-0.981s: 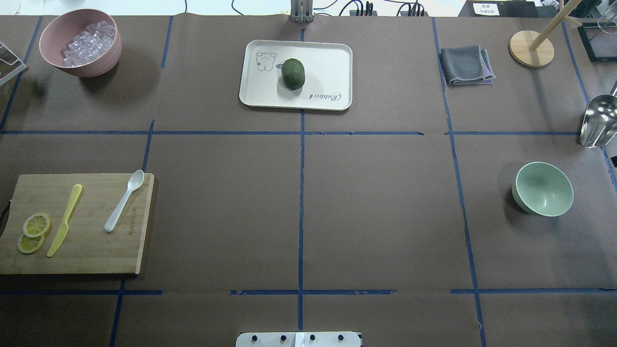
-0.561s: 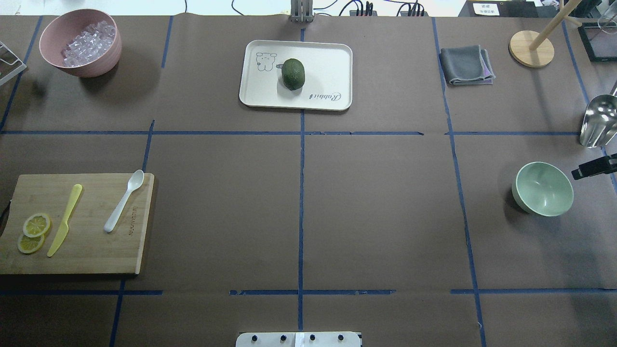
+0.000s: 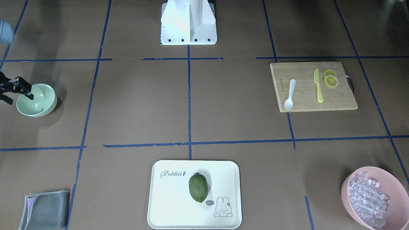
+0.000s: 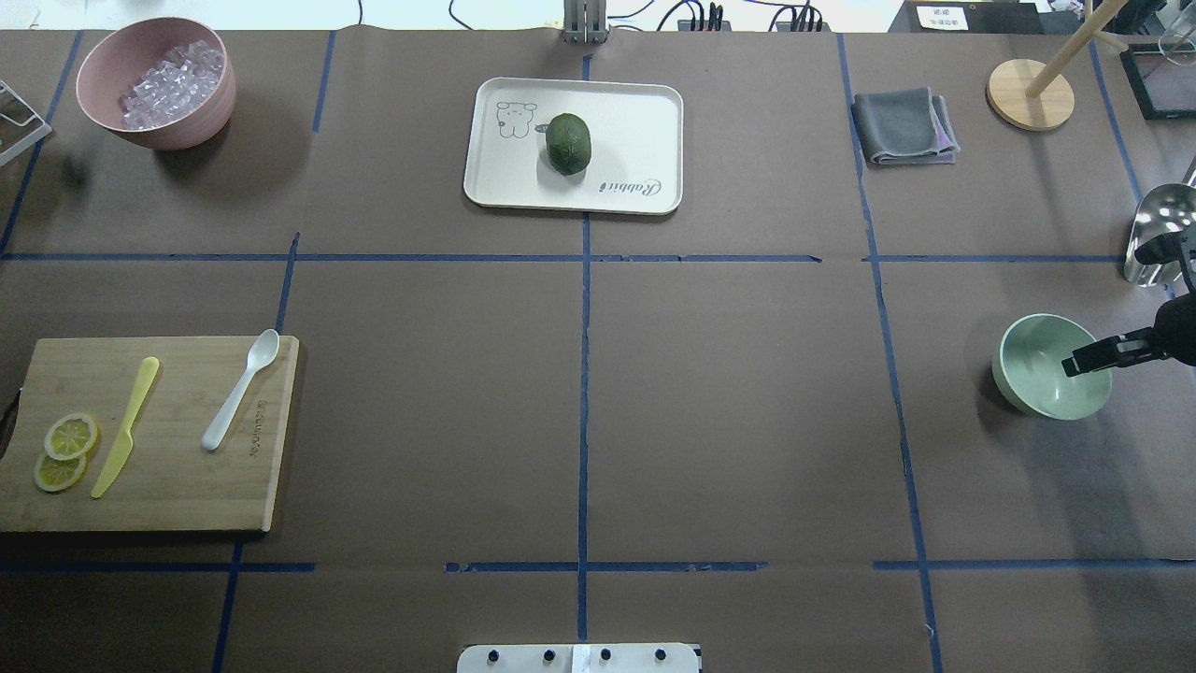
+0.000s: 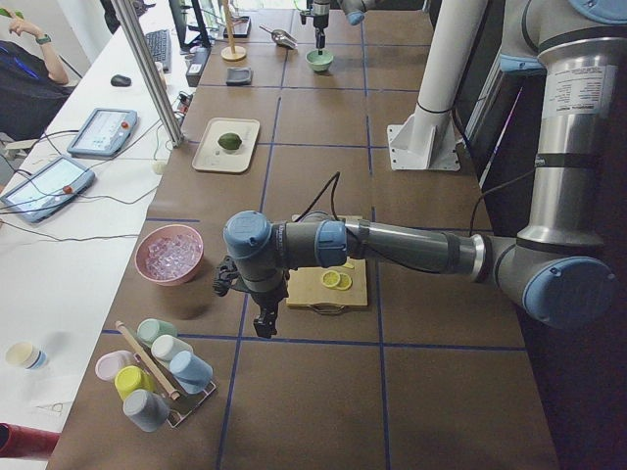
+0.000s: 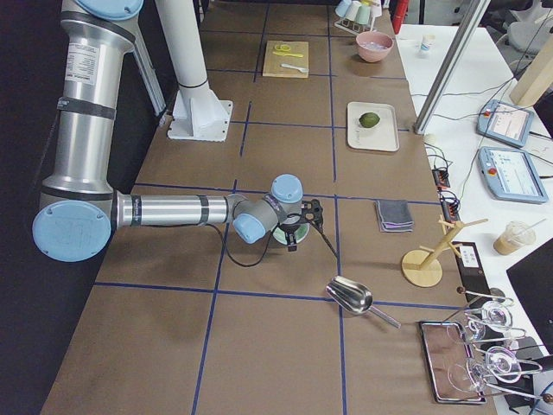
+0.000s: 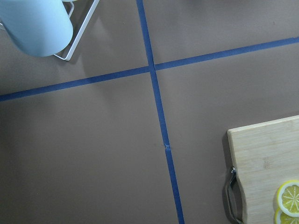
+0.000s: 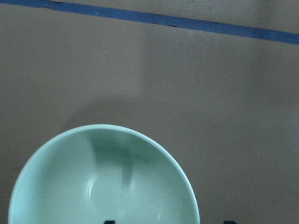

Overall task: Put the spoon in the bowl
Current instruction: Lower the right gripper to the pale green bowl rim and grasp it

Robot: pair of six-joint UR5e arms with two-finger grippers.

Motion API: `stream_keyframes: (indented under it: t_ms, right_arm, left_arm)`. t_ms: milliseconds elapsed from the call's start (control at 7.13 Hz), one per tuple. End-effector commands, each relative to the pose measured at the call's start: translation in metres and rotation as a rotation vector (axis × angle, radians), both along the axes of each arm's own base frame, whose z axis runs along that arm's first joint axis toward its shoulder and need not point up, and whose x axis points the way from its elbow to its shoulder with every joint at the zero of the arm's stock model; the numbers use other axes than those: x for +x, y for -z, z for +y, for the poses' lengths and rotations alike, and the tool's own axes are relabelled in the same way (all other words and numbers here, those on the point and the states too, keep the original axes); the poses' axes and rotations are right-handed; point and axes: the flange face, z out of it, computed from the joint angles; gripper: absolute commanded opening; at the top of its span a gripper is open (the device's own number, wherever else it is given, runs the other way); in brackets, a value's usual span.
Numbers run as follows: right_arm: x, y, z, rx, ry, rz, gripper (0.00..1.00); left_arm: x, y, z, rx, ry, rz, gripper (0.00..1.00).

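Note:
I should bring the mint-green bowl closer for the white spoon [image 3: 290,95], so next I should grab the bowl by its rim with my right gripper.
The white spoon [image 4: 241,391] lies on the wooden cutting board [image 4: 168,486] at the table's left, scoop pointing away from me; it also shows in the front-facing view [image 3: 290,94]. The mint-green bowl [image 4: 1032,369] stands at the right and holds nothing. My right gripper [image 4: 1084,360] is open and empty, its fingers low over the bowl's right rim [image 3: 35,105]. The right wrist view shows the bowl [image 8: 103,186] just below the camera. My left gripper [image 5: 263,318] shows only in the exterior left view, near the board's outer end. It is open.
A yellow knife [image 4: 126,425] and lemon slices [image 4: 70,436] share the board. A pink bowl of ice cubes [image 4: 154,79] stands back left, a white tray [image 4: 635,121] with a green fruit [image 4: 568,143] back centre. A grey cloth [image 4: 902,126], a wooden stand [image 4: 1031,93] and a metal scoop [image 4: 1159,234] are at the right.
My right gripper has come in from the right edge and moved left, from beside the bowl to over its rim. The spoon and bowl have not moved.

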Motion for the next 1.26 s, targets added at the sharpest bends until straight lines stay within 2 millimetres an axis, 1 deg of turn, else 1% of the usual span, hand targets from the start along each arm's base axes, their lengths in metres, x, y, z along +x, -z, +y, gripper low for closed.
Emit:
stream_keyframes:
  t_ms: [0, 421, 561, 701, 841, 981, 1121]
  right_arm:
    - [0.005, -0.012, 0.01, -0.011, 0.012, 0.014, 0.0]
    - [0.002, -0.004, 0.007, 0.008, 0.028, 0.0, 0.0]
    - [0.003, 0.012, 0.002, 0.034, 0.017, -0.017, 0.0]
    - [0.0, 0.042, -0.003, 0.042, -0.009, -0.043, 0.0]
    - [-0.012, 0.072, -0.022, 0.021, -0.036, -0.068, 0.0]
    - [-0.035, 0.114, -0.04, -0.023, -0.08, -0.093, 0.0]
    - [-0.065, 0.147, -0.048, -0.066, -0.094, -0.119, 0.0]
  left_arm:
    - [0.0, 0.001, -0.001, 0.002, 0.0, 0.002, 1.0]
    - [0.0, 0.001, 0.0, 0.002, 0.0, 0.002, 1.0]
    - [0.0, 0.001, 0.0, 0.002, 0.0, 0.002, 1.0]
    - [0.0, 0.002, 0.0, 0.004, 0.0, 0.002, 1.0]
    - [0.0, 0.001, 0.001, 0.001, 0.0, 0.002, 1.0]
    - [0.0, 0.002, 0.0, 0.002, 0.0, 0.002, 1.0]
    - [0.0, 0.002, 0.0, 0.002, 0.0, 0.002, 1.0]
